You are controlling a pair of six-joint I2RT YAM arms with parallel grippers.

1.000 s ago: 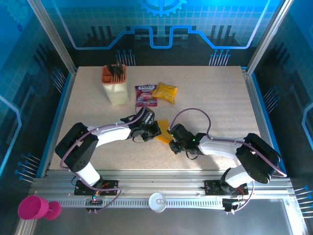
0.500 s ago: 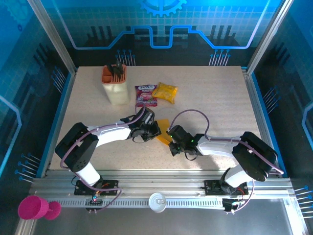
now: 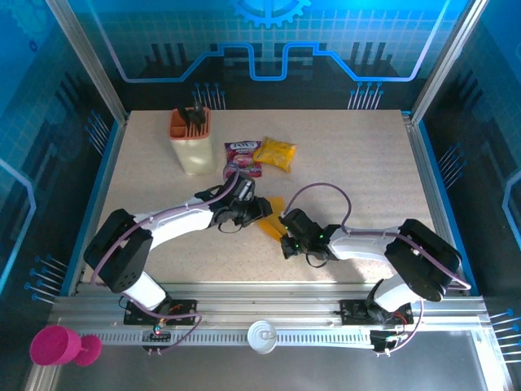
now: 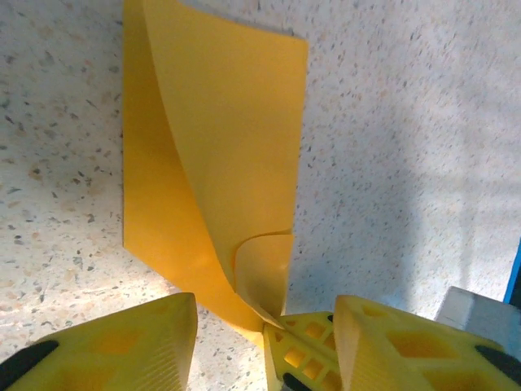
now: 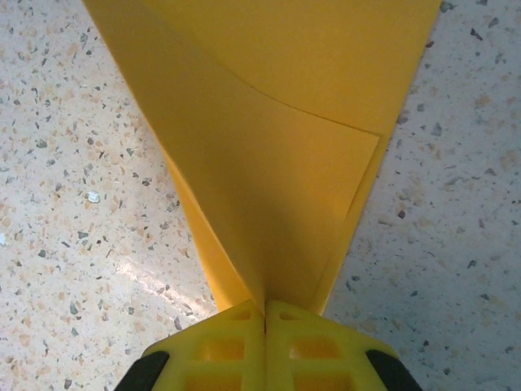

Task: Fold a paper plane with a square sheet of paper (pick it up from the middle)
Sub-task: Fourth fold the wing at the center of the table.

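Observation:
My right gripper holds the paper's corner. My left gripper will next close and press down the paper's curling flap beside that corner to fold the paper plane.
The square sheet of paper lies mid-table, orange-yellow and folded over on itself, one flap curling up. My right gripper is shut on the paper's near corner, its yellow fingers pressed together; in the top view it sits at the sheet's right edge. My left gripper is open, its two yellow fingers standing either side of that pinched corner with clear gaps; from above it is at the sheet's left edge. The right gripper's fingertips show between the left fingers. A paper plane is out of view.
At the back of the speckled table stand a cream holder with an orange top, a purple-red packet and a glossy yellow snack bag. Metal rails edge the table; a pink cup and a can sit beyond the near edge.
My left gripper has opened and let go of the paper, drawing slightly back and up. The right gripper closed on the paper's corner and still holds it.

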